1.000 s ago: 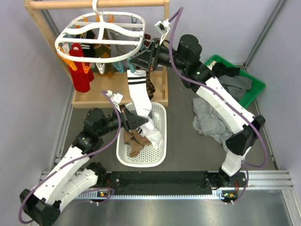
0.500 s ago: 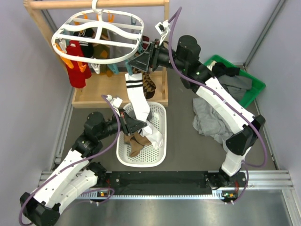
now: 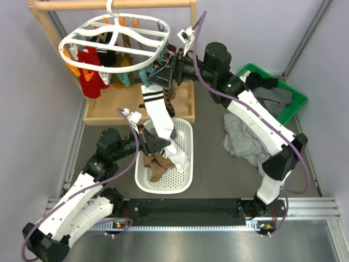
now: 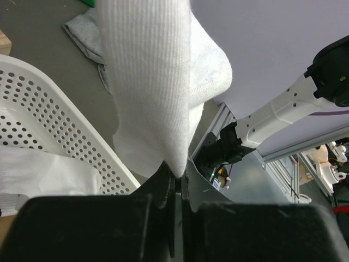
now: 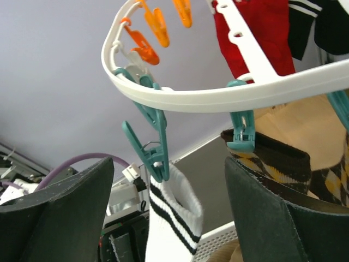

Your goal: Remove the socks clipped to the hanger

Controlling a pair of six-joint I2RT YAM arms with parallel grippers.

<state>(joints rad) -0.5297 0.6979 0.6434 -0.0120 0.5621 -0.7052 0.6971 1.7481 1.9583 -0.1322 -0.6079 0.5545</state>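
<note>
The white sock would stay hanging above the basket if I opened now, with its cuff (image 5: 177, 210) in the teal clip. My left gripper must keep holding it and should move down about 7 cm first, then let go.
The white hanger (image 3: 117, 46) hangs from the wooden rail with socks under its teal and orange clips. A white sock with black stripes (image 3: 155, 109) hangs from a teal clip (image 5: 155, 147), which bites its cuff (image 5: 177, 210). My left gripper (image 3: 162, 144) is shut on that sock's toe (image 4: 163, 82) over the basket, the toe pinched between the jaws of the left gripper (image 4: 175, 172). My right gripper (image 5: 169, 161) is open, its fingers on either side of the teal clip without touching it. A brown-tan argyle sock (image 5: 289, 164) and a red sock (image 5: 262, 27) stay clipped beside it.
A white perforated basket (image 3: 138, 183) under the hanger holds a brown sock (image 3: 155, 166) and a white one. The wooden stand's base (image 3: 106, 113) lies behind it. Grey garments (image 3: 245, 139) are heaped at the right, next to a green bin (image 3: 297, 103).
My right gripper has opened and let go of the teal clip. The hanger has turned a little, its front edge going to the left and taking the striped sock's cuff with it. The left gripper keeps its grip.
</note>
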